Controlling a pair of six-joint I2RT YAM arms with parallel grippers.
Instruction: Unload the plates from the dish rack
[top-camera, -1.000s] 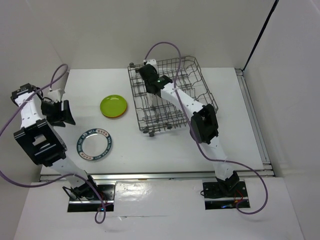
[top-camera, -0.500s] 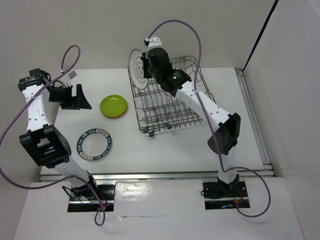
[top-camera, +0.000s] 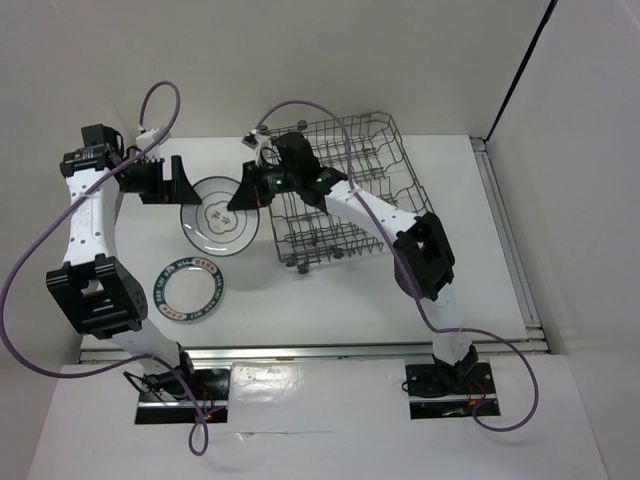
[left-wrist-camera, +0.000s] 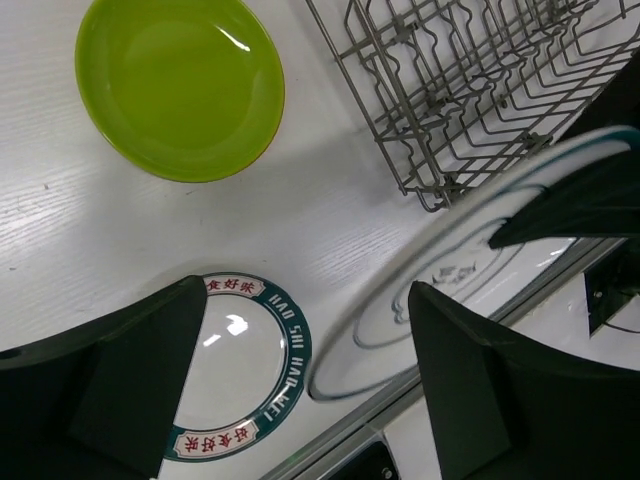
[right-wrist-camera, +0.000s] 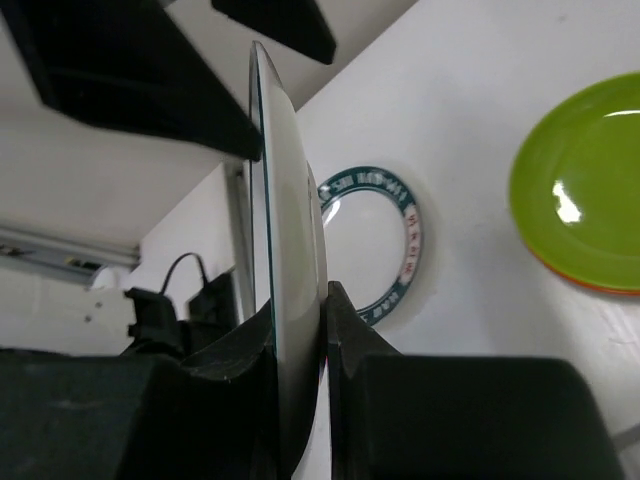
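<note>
My left gripper grabs the grey-white plate by its rim opposite my right gripper next. The grey-white plate's bottom stays free to rest on the teal-rimmed plate.
My right gripper is shut on the rim of the pale grey-white plate with rings and a centre motif, and holds it tilted above the table left of the dish rack. In the right wrist view the plate shows edge-on between the shut jaws. My left gripper is open at the plate's opposite rim; the plate lies beyond its fingers. The lime green plate lies on the orange plate. The teal-rimmed plate lies flat. The mustard-brown plate is out of view.
The wire rack shows no plates in the top view. The table's near metal edge strip runs in front of the arm bases. White walls close in the table at the left, back and right.
My right gripper lifted the pale plate out of the rack and carried it left and down, covering the lime green plate in the top view. My left arm swung right to meet it.
</note>
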